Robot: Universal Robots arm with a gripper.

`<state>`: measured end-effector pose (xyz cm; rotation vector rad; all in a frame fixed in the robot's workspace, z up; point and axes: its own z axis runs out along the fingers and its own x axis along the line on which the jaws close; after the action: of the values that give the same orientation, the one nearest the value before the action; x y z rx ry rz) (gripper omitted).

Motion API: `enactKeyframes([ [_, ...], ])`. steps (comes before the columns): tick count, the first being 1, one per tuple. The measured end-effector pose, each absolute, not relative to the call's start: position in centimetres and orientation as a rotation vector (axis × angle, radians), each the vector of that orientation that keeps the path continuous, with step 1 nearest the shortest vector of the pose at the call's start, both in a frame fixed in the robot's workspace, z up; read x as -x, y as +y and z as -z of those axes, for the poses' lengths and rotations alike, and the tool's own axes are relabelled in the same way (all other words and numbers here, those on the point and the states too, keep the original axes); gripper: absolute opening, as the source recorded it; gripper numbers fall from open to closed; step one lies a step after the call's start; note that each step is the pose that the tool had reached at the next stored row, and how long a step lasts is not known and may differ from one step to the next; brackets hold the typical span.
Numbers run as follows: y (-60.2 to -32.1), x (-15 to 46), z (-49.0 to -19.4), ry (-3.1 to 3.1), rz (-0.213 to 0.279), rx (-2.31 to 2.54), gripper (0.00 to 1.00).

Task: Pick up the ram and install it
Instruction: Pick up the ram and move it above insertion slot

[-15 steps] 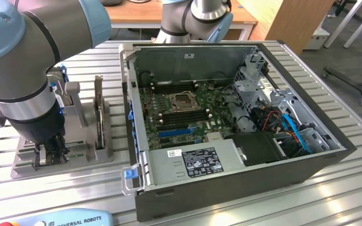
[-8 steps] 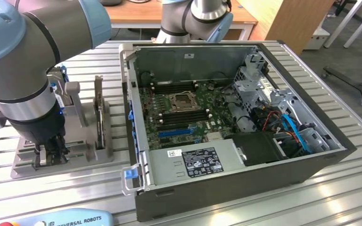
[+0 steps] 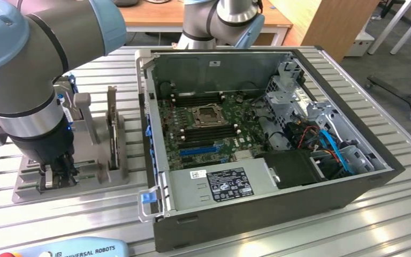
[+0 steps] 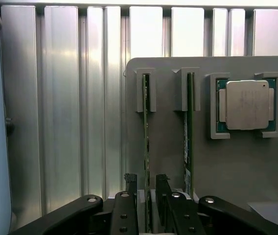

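My gripper grabs the ram by its bare middle part (image 4: 148,185) next, open on both sides, since the holder's brackets wrap the ends of the ram (image 4: 146,127).
A thin green ram (image 4: 146,127) stands on edge in a slot of the grey holder (image 4: 237,166). A second green stick (image 4: 189,127) stands in the neighbouring slot. My gripper (image 4: 147,182) straddles the first ram's near end, with one black finger (image 4: 130,185) on each side and a narrow gap to the board, so it is open. In the exterior view the gripper (image 3: 55,172) is lowered into the grey holder (image 3: 91,171) at the exterior view's left, beside the open computer case (image 3: 334,187). The motherboard's dark memory slots (image 3: 204,132) lie around the processor socket (image 3: 210,114).
A silver processor (image 4: 246,104) sits in its own recess of the holder. The case's steel wall (image 3: 148,134) with blue latches rises between holder and motherboard. A blue teach pendant (image 3: 70,249) lies at the table's front edge. The ribbed aluminium table (image 3: 377,225) surrounds everything.
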<state>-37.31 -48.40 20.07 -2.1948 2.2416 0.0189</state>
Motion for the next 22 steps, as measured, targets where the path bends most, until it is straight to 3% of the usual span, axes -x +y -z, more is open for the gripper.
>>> enactKeyframes([
  [22,-48.30,37.60,-20.07,2.242,-0.019,2.195,0.29],
])
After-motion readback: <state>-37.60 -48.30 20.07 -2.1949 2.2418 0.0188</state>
